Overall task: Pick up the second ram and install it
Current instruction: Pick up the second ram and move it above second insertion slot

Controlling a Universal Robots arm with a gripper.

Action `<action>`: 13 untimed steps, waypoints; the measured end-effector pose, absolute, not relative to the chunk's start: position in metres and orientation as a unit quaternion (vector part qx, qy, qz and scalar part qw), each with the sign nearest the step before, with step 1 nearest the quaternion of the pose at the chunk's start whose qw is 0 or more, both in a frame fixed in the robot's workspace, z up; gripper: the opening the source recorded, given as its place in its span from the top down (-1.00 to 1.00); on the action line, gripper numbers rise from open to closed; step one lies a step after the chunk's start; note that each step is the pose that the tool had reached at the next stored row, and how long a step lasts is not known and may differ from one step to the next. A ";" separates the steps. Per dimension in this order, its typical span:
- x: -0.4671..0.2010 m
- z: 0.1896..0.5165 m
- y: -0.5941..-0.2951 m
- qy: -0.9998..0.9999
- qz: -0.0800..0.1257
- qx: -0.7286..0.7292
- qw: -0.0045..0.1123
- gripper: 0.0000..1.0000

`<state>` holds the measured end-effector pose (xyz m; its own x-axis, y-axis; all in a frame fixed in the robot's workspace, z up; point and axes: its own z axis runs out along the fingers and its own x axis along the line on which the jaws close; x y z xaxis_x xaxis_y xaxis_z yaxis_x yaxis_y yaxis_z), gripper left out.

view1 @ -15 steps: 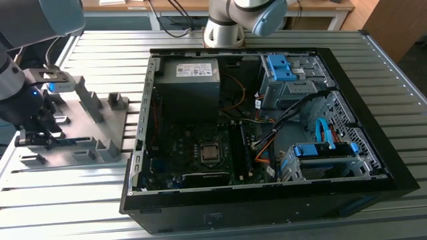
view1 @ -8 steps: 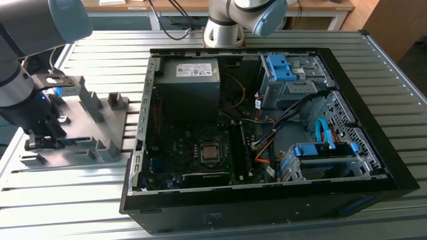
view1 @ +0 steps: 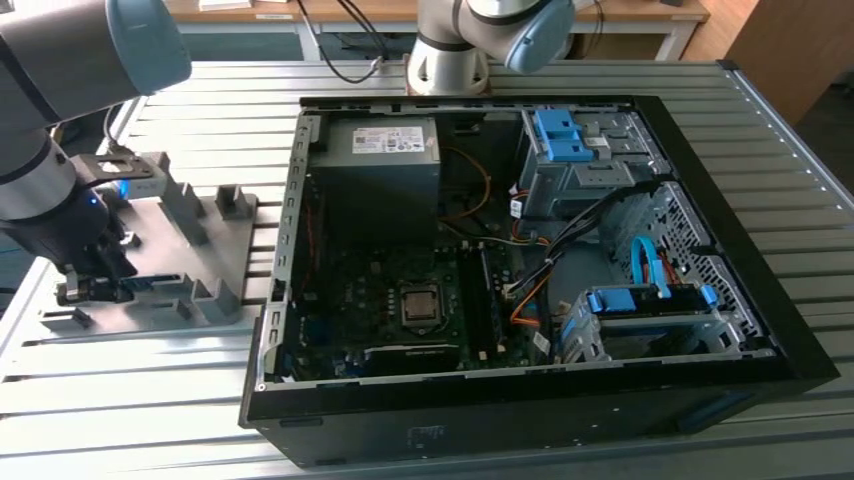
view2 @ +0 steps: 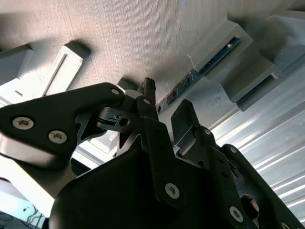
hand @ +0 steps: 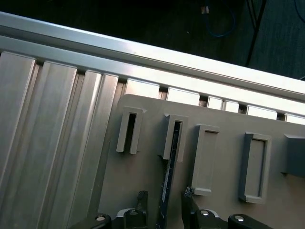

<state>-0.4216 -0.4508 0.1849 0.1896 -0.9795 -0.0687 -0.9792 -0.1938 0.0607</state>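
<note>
I will next grab the second ram by its flat sides with my gripper, so that I can install it in the black memory slots by the processor.
The second ram [hand: 168, 164] stands on edge in a slot of the grey holder block [hand: 224, 124], a thin dark board with a blue edge. In the second wrist view the ram [view2: 209, 62] runs from the holder's notch down between the fingers. My gripper [hand: 164, 195] is open and straddles the middle of the stick, one black fingertip [hand: 141, 196] on each side with gaps to the board. In the exterior view the gripper [view1: 96, 288] hangs low over the holder block [view1: 200, 262] at the exterior view's left.
An open computer case [view1: 747, 330] lies on the slatted aluminium table [view1: 120, 400], with the processor [view1: 419, 305] and black memory slots [view1: 486, 290] on its board. Other raised posts [view1: 235, 202] stand on the holder. The table's edge [hand: 143, 52] runs just beyond the holder.
</note>
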 end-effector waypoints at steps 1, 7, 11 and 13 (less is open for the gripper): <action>-0.421 0.185 -0.451 -0.635 -0.046 0.771 0.002 0.18; -0.421 0.185 -0.451 -0.635 -0.046 0.771 0.002 0.21; -0.421 0.185 -0.451 -0.635 -0.046 0.771 0.001 0.57; -0.421 0.185 -0.451 -0.635 -0.046 0.771 0.002 0.68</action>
